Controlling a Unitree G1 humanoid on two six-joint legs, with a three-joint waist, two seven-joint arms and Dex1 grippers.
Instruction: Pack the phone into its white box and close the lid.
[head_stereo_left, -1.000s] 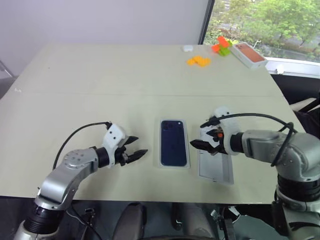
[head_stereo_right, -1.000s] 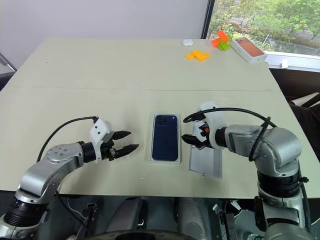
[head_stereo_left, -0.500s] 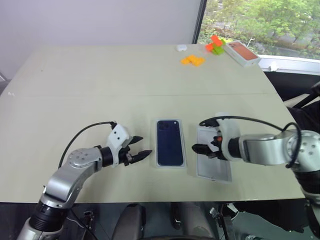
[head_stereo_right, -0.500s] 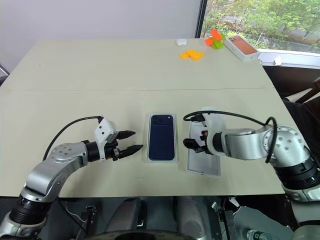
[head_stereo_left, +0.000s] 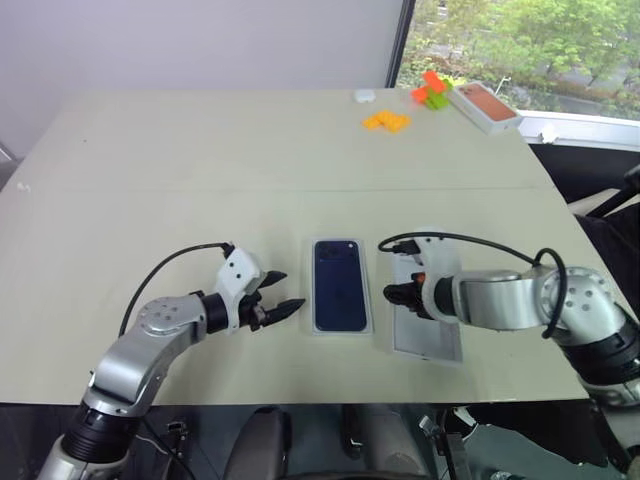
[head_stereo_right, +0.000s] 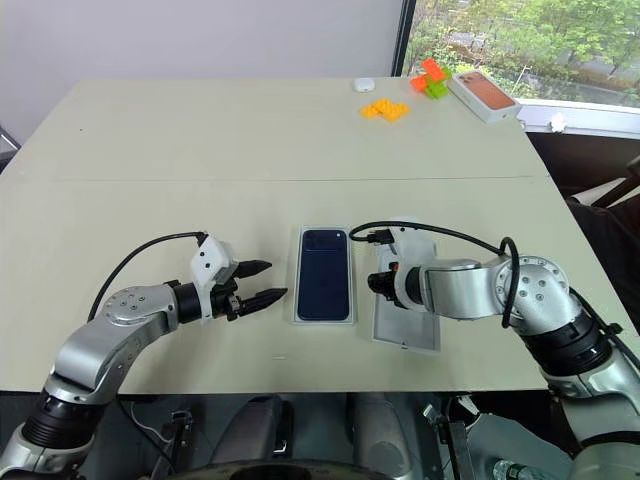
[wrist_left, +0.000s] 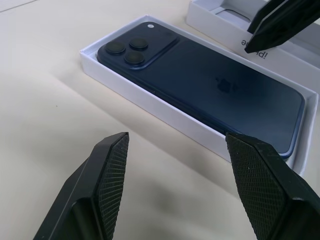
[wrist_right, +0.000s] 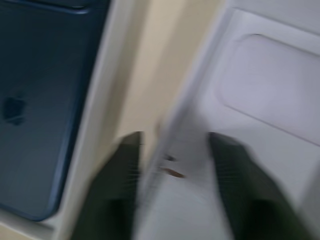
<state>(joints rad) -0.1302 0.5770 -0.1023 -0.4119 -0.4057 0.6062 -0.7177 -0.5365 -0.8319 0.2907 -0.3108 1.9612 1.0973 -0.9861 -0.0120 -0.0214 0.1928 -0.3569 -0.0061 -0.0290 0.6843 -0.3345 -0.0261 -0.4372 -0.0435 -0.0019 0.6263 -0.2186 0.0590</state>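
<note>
The box needs to be closed over the phone (head_stereo_left: 339, 284), so I should next grab the white lid by its long side (head_stereo_left: 398, 310) with my right gripper.
The dark blue phone (head_stereo_left: 339, 298) lies camera-side up in the shallow white box (wrist_left: 150, 107) at the table's front centre. Just right of it the white lid (head_stereo_left: 430, 335) lies inside-up, with a thin white insert (wrist_right: 270, 90) in it. My right gripper (head_stereo_left: 392, 296) points down at the lid's wall on the phone side. Its fingers (wrist_right: 125, 165) stand open, one on each side of that wall, with a gap showing. My left gripper (head_stereo_left: 290, 290) hovers open just left of the box, pointing at it and holding nothing.
At the far right corner lie orange bricks (head_stereo_left: 385, 121), red and green bricks (head_stereo_left: 432, 92), a white box with an orange-red phone picture (head_stereo_left: 487, 106) and a small white object (head_stereo_left: 364, 96). The table's front edge runs close below both arms.
The camera shifted. My right gripper rolled, moved left and sank onto the lid's phone-side wall, its fingers drawing closer together. The left gripper moved right, closer to the box, while the phone and box kept still.
</note>
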